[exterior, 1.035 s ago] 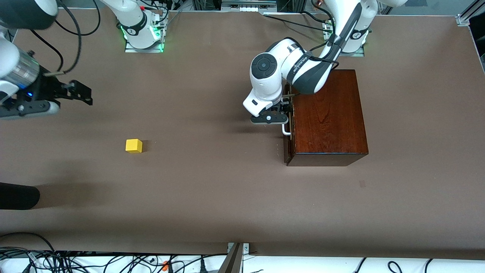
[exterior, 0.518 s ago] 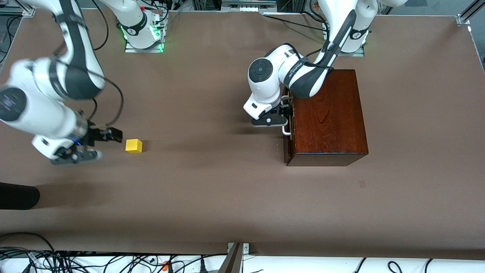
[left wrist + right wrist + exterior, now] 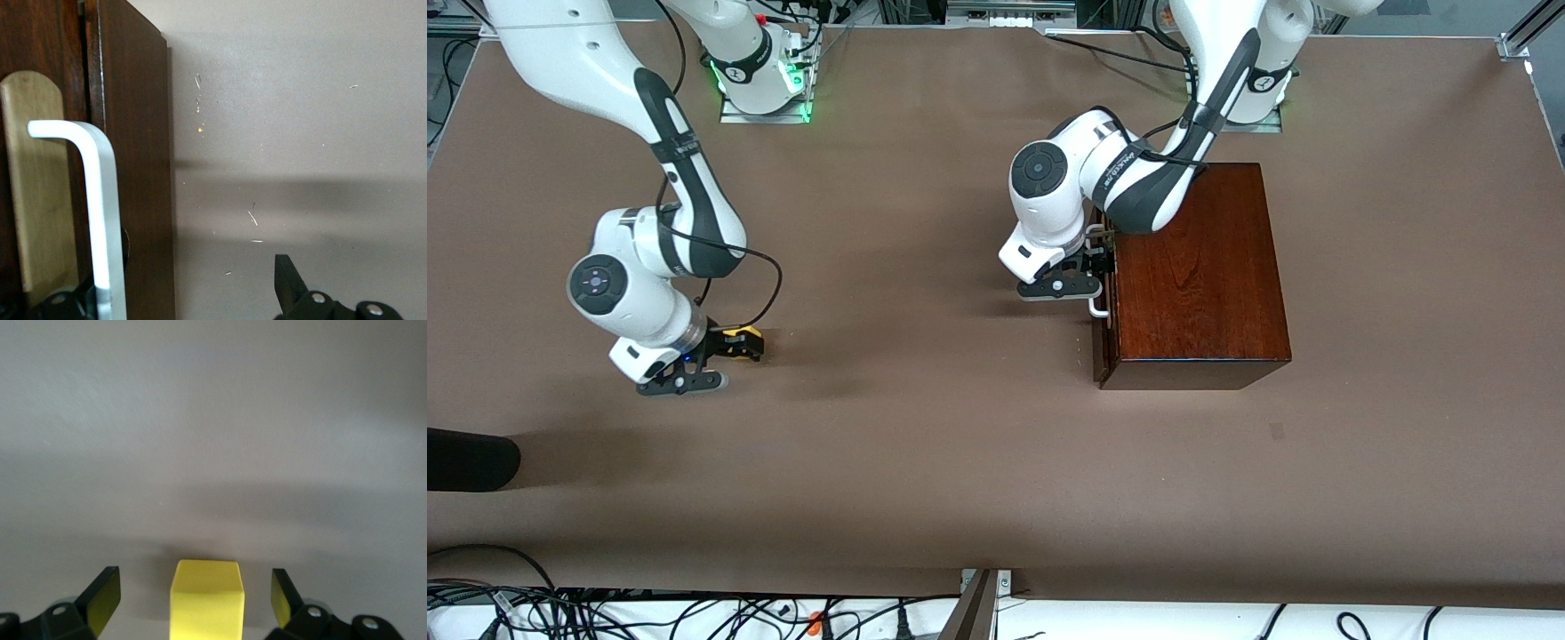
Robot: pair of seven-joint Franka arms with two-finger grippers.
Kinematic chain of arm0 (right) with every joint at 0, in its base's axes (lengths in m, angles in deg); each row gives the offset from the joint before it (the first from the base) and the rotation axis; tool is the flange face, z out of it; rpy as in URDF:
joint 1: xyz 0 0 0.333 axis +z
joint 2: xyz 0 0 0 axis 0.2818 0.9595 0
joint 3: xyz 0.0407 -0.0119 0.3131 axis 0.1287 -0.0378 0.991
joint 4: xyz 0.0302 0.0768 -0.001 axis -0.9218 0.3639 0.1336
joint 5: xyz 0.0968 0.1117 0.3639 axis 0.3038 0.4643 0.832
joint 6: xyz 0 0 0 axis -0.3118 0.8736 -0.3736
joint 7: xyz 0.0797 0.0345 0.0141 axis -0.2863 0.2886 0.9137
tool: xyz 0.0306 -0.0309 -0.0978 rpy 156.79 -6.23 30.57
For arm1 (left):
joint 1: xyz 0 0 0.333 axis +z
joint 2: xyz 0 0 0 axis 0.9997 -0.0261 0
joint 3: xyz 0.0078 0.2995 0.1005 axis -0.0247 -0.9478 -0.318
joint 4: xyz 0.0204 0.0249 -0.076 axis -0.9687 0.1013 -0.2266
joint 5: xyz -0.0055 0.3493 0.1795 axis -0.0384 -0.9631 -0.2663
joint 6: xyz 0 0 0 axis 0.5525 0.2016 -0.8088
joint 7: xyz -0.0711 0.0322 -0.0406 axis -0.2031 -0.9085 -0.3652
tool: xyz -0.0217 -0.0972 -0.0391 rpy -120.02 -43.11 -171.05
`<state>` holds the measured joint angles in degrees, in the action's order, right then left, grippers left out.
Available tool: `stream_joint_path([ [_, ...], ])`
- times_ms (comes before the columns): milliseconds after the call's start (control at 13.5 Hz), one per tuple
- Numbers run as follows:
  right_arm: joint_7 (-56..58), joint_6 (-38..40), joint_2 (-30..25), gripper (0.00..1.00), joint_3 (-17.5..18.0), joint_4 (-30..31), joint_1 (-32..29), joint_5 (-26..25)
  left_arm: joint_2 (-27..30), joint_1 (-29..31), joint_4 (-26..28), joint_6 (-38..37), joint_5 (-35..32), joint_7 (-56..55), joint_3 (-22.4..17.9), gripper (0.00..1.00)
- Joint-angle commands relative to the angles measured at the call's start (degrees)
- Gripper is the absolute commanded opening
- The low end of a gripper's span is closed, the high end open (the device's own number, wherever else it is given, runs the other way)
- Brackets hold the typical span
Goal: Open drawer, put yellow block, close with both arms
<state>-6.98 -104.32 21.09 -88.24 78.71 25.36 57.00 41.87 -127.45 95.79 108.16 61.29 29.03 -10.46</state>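
Note:
The yellow block (image 3: 744, 332) needs to go in the drawer (image 3: 1104, 304). My right gripper will grab the block by its opposite sides next.
The yellow block (image 3: 744, 332) sits on the brown table toward the right arm's end. My right gripper (image 3: 734, 345) is open and low around it; in the right wrist view the block (image 3: 205, 597) lies between the two fingers with a gap on each side. The glossy dark-brown box (image 3: 1196, 276) stands toward the left arm's end, its drawer front (image 3: 1100, 360) shut or nearly so. My left gripper (image 3: 1100, 262) is open at the white handle (image 3: 1099, 308). In the left wrist view the handle (image 3: 103, 213) runs inside the jaws, close to one finger, the other finger (image 3: 288, 277) well apart.
A black rounded object (image 3: 467, 460) lies at the table's edge toward the right arm's end, nearer the camera than the block. Cables (image 3: 694, 613) run along the near edge, off the table. Bare brown table (image 3: 925, 356) lies between block and box.
My right arm has swung down from the table's edge to the yellow block, and its open gripper now straddles it. My left gripper has stayed at the handle, shifting only slightly.

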Motion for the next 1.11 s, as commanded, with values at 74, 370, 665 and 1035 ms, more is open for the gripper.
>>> stream_joint_path([
  [74, -0.82, -1.61, -1.82, 1.00, -0.06, 4.46, -0.29, 0.84, -1.88, -0.87, -0.18, 4.21, -1.38, -2.20, -0.20, 1.00],
  [370, -0.82, -3.55, -1.73, 0.99, -0.15, 6.23, -0.29, 0.84, -2.58, -1.92, -1.06, 7.29, -0.41, -2.55, -0.12, 1.00],
  [665, -0.82, -4.95, -0.94, 0.93, -0.15, 6.75, -0.29, 0.75, -4.07, -3.41, -3.17, 7.56, 1.96, -2.64, 0.85, 1.00],
  [1035, -0.64, -6.01, -0.85, 0.55, -0.23, 7.46, -0.46, 0.75, -6.09, -4.74, -7.82, 7.56, 3.98, -3.79, 1.38, 1.00],
])
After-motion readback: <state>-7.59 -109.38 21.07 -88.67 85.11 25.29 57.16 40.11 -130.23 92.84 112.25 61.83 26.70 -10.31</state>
